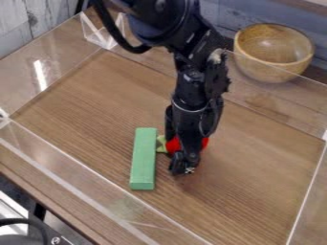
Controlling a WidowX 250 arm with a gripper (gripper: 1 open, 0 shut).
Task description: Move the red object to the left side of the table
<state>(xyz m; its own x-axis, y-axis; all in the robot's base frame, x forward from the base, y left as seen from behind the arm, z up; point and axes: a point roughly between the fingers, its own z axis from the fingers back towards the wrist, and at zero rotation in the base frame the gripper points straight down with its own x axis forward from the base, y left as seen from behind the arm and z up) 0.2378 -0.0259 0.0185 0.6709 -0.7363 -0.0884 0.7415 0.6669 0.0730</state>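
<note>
The red object needs to go to the table's left side. My gripper next needs to grab it by its round red sides.
The red object (169,145), a small round toy fruit, rests on the table (96,100) just right of the long green block (144,158). My gripper (185,159) points straight down over it, and its dark fingers stand apart on either side of the fruit. The gripper's body hides most of the fruit, so only red slivers show at its left and right. The jaws look open and the fruit is down on the wood, not lifted.
A round wooden bowl (272,50) stands at the back right. Low clear acrylic walls (45,57) edge the tabletop on all sides. The robot arm (192,48) reaches in from the back.
</note>
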